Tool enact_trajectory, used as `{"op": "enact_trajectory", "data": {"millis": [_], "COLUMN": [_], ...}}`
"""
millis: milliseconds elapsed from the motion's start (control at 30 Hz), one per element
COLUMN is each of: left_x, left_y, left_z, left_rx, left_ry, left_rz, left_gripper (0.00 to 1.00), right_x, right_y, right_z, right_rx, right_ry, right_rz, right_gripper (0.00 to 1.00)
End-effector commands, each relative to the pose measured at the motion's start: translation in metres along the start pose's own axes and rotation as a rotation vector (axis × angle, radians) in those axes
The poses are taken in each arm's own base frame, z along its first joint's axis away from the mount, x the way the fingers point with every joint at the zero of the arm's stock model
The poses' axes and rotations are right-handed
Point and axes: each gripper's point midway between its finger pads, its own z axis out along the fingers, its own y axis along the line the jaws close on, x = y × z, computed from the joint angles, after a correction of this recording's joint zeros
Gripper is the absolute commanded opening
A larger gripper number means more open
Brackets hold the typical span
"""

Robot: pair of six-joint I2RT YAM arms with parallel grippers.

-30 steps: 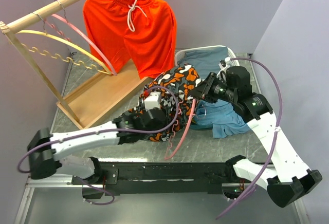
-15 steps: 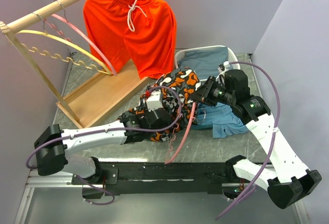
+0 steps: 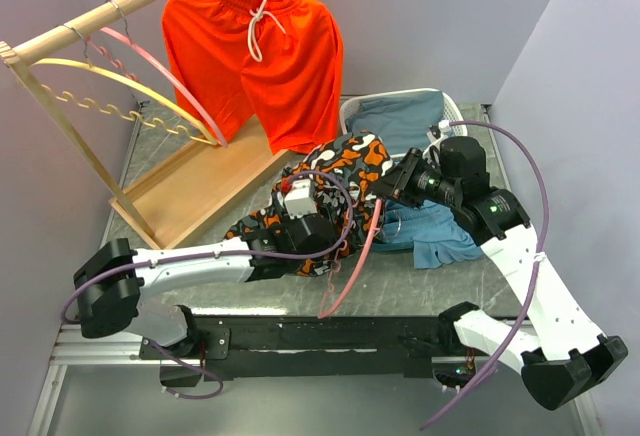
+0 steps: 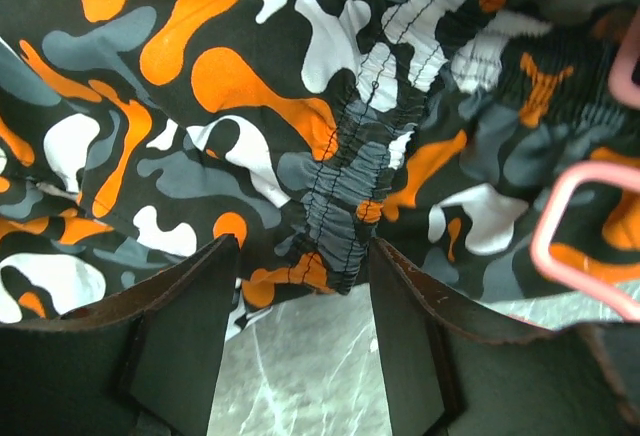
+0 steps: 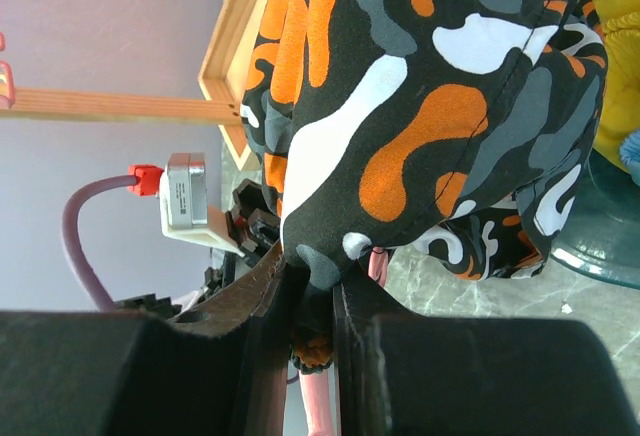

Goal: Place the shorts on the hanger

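Next, my left gripper grabs the camouflage shorts [image 3: 335,161] by the loose end of the elastic waistband, to open it over the hanger.
The camouflage shorts [image 3: 335,161] hang bunched from my right gripper [image 3: 392,186], which is shut on a fold of the fabric [image 5: 400,106]. The pale pink hanger [image 3: 352,256] slants down from that grip toward the table's front edge. In the right wrist view its pink bar [image 5: 318,411] shows between my fingers under the cloth. My left gripper [image 3: 318,224] is open just above the shorts. In the left wrist view [image 4: 300,291] the elastic waistband [image 4: 355,186] hangs between the fingertips, untouched, and pink hanger loops [image 4: 575,221] lie at the right.
A wooden rack [image 3: 190,191] at the back left carries plain orange shorts [image 3: 255,56], a yellow hanger [image 3: 110,76] and another pink hanger [image 3: 165,71]. A white basket [image 3: 400,98] holds blue cloth. More blue cloth [image 3: 435,231] lies under the right arm.
My left arm has reached lower over the shorts. My right gripper has lowered the shorts and hanger slightly.
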Motion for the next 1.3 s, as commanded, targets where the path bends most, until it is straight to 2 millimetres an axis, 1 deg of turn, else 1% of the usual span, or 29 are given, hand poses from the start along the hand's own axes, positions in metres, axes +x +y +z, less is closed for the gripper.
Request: {"op": "enact_trajectory", "data": {"millis": [0,67,100,133,167,300,333,367,433,500,533,567,633,667,700,733,767,833,867,900,933,967,1000,1033,1067,1100,1133,1200,1267], "left_x": [-0.024,-0.026,-0.02,-0.022,-0.019,-0.018,-0.014,-0.017,-0.014,-0.017,-0.02,-0.019,-0.024,-0.021,-0.023,-0.027,-0.021,-0.025,-0.018,-0.016,-0.017,-0.012,-0.011,-0.014,-0.008,-0.008,-0.01,-0.006,-0.007], "left_y": [-0.008,-0.014,-0.012,-0.014,-0.011,-0.007,-0.005,-0.004,0.005,0.015,0.018,0.025,0.033,0.041,0.044,0.045,0.054,0.056,0.065,0.068,0.067,0.074,0.077,0.077,0.085,0.087,0.088,0.094,0.095], "left_z": [0.002,0.001,0.001,-0.001,0.0,0.002,0.006,0.008,0.011,0.012,0.01,0.009,0.004,0.003,0.001,-0.004,-0.005,-0.013,-0.014,-0.016,-0.022,-0.024,-0.027,-0.033,-0.035,-0.038,-0.043,-0.049,-0.055], "left_rx": [0.01,0.046,0.058,0.08,0.076,0.06,0.042,0.025,-0.023,-0.064,-0.069,-0.084,-0.1,-0.115,-0.117,-0.107,-0.11,-0.082,-0.087,-0.081,-0.058,-0.063,-0.06,-0.046,-0.063,-0.062,-0.053,-0.061,-0.055], "left_ry": [-0.11,-0.12,-0.111,-0.111,-0.111,-0.119,-0.116,-0.129,-0.135,-0.167,-0.178,-0.185,-0.207,-0.208,-0.217,-0.224,-0.217,-0.22,-0.209,-0.201,-0.191,-0.178,-0.17,-0.17,-0.147,-0.139,-0.138,-0.108,-0.092], "left_rz": [-0.095,-0.099,-0.089,-0.1,-0.104,-0.104,-0.102,-0.106,-0.106,-0.114,-0.136,-0.138,-0.157,-0.154,-0.164,-0.182,-0.173,-0.206,-0.197,-0.205,-0.223,-0.216,-0.224,-0.241,-0.224,-0.224,-0.23,-0.204,-0.205], "left_gripper": [0.61,0.61,0.61,0.62,0.63,0.64,0.64,0.63,0.62,0.56,0.51,0.4,0.25,0.11,0.04,0.01,0.01,0.01,0.01,0.01,0.01,0.01,0.01,0.01,0.01,0.01,0.01,0.01,0.01], "right_x": [-0.012,-0.013,-0.013,-0.013,-0.013,-0.013,-0.013,-0.013,-0.013,-0.014,-0.014,-0.017,-0.02,-0.023,-0.025,-0.029,-0.035,-0.048,-0.057,-0.068,-0.075,-0.084,-0.092,-0.102,-0.106,-0.11,-0.117,-0.127,-0.136], "right_y": [0.019,0.02,0.018,0.018,0.017,0.018,0.019,0.02,0.02,0.02,0.019,0.02,0.022,0.023,0.024,0.026,0.03,0.033,0.037,0.035,0.034,0.033,0.037,0.035,0.035,0.042,0.04,0.05,0.053], "right_z": [-0.013,-0.015,-0.014,-0.015,-0.015,-0.015,-0.015,-0.015,-0.016,-0.017,-0.017,-0.019,-0.02,-0.021,-0.021,-0.022,-0.024,-0.025,-0.029,-0.031,-0.031,-0.033,-0.034,-0.036,-0.035,-0.036,-0.034,-0.038,-0.039], "right_rx": [-0.072,-0.076,-0.068,-0.066,-0.064,-0.071,-0.073,-0.076,-0.076,-0.068,-0.066,-0.065,-0.067,-0.07,-0.07,-0.07,-0.078,-0.088,-0.095,-0.085,-0.08,-0.076,-0.097,-0.101,-0.113,-0.153,-0.154,-0.186,-0.195], "right_ry": [-0.068,-0.075,-0.075,-0.078,-0.078,-0.079,-0.077,-0.077,-0.077,-0.083,-0.085,-0.094,-0.106,-0.117,-0.124,-0.136,-0.151,-0.182,-0.208,-0.242,-0.262,-0.293,-0.318,-0.344,-0.35,-0.346,-0.354,-0.374,-0.392], "right_rz": [-0.011,-0.012,-0.01,-0.014,-0.012,-0.008,-0.008,-0.008,-0.008,-0.008,-0.01,-0.008,0.003,0.009,0.023,0.031,0.039,0.074,0.085,0.119,0.133,0.15,0.175,0.198,0.216,0.239,0.256,0.27,0.284], "right_gripper": [0.0,0.0,0.0,0.0,0.0,0.0,0.0,0.0,0.0,0.0,0.0,0.0,0.0,0.0,0.0,0.0,0.0,0.0,0.0,0.0,0.0,0.0,0.0,0.0,0.0,0.0,0.0,0.0,0.0]}}
